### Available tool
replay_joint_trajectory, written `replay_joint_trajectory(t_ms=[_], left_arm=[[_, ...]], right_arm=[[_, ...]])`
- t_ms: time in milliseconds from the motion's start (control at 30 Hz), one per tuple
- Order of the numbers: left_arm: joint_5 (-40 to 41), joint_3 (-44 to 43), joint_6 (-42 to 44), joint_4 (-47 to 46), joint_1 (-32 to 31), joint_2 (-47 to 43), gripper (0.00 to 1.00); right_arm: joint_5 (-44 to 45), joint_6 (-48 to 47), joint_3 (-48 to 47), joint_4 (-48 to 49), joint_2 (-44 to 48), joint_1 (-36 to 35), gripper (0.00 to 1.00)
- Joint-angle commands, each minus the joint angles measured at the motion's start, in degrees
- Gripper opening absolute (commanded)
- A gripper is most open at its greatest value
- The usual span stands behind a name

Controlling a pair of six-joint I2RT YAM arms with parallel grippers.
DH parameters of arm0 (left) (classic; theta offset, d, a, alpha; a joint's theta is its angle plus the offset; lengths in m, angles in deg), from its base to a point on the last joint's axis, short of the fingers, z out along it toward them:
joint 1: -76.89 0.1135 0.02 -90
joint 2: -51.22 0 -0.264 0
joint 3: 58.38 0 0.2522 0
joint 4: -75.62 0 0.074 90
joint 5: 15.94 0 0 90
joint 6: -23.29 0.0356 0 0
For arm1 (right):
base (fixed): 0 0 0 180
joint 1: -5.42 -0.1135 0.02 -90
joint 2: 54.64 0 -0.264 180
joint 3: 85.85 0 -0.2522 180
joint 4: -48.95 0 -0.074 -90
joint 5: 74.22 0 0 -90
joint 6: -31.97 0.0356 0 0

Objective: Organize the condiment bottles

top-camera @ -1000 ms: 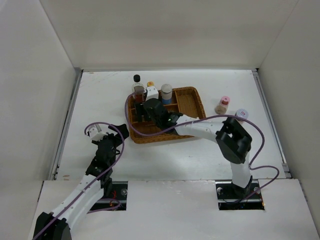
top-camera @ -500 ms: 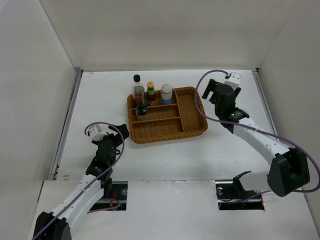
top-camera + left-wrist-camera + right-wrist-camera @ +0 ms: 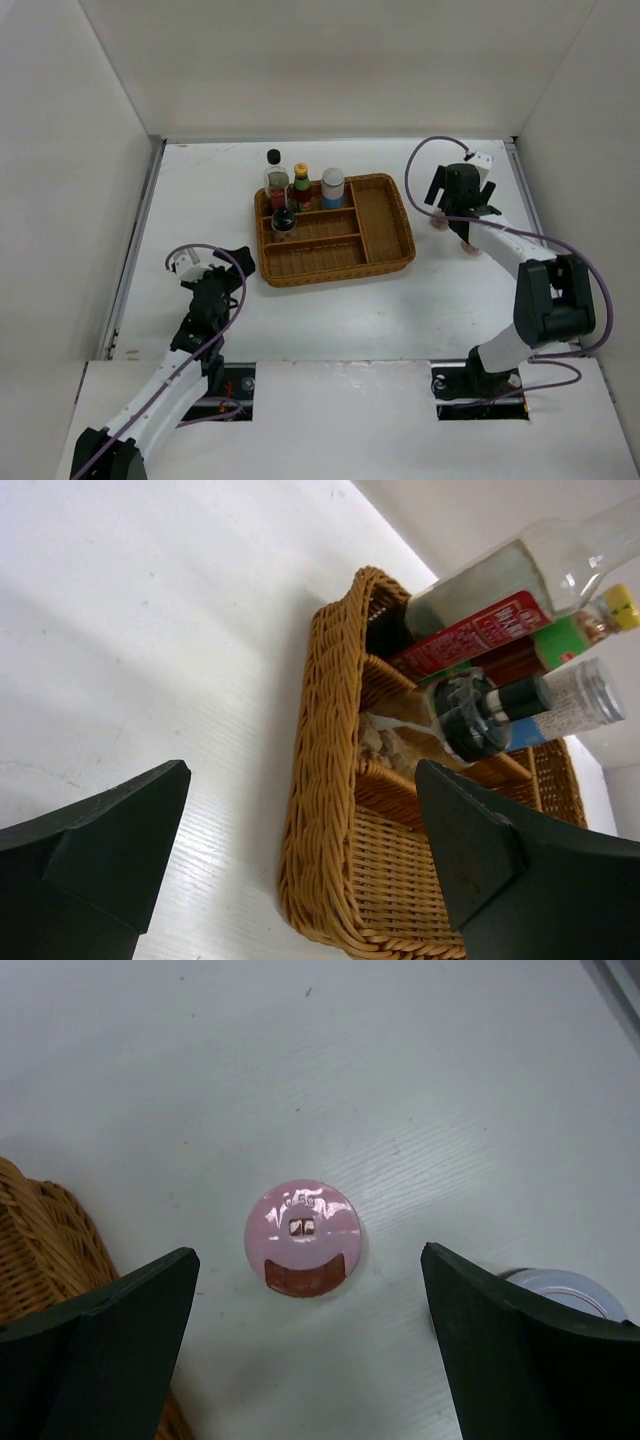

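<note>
The pink lid is centred but below my right gripper's fingers, so closing now would miss the lid. My right gripper lowers first, then closes on it.
My right gripper (image 3: 307, 1252) is open and hangs straight above the pink-lidded shaker (image 3: 302, 1236), which stands on the table between its fingers; in the top view the gripper (image 3: 448, 214) hides most of it. The white-lidded shaker (image 3: 566, 1294) peeks out behind the right finger. The clear black-capped bottle (image 3: 275, 180), the yellow-capped dark bottle (image 3: 301, 186), the white blue-labelled jar (image 3: 333, 186) and the black-lidded shaker (image 3: 283, 220) stand in the tray's far left part. My left gripper (image 3: 232, 272) is open and empty, left of the tray.
The brown wicker tray (image 3: 385, 225) sits mid-table; its corner shows in the right wrist view (image 3: 45, 1250) and its near end in the left wrist view (image 3: 330, 800). White walls enclose the table on three sides. The right wall edge is close to the shakers.
My right arm has left the black-lidded shaker in the tray and swung right, now hanging over the pink-lidded shaker. The left arm has barely moved.
</note>
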Motion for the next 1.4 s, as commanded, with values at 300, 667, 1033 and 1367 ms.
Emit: replay_joint_trajectory(t_ms=[300,667,1033,1367], left_arm=[[-0.1,2.0,0.1,-3.7,-0.1,2.5,1.00],[0.0,1.8,0.1,-4.1,-1.0,3.2,1.00],[-0.1,1.8,0.1,-4.4,-1.0,4.0,1.00],[-0.1,2.1,0.0,-4.4,-1.1,3.0,1.00]], right_arm=[[-2.0,-0.7,-11.2,-3.2,-9.1,1.2,0.90],[0.7,-0.5,-7.2,-1.1,-8.3,1.1,0.48],[0.3,-1.7,-8.2,3.3,7.0,-17.0,0.38],[-3.3,-0.4,-17.8,6.1,-5.2,-33.9,0.38]])
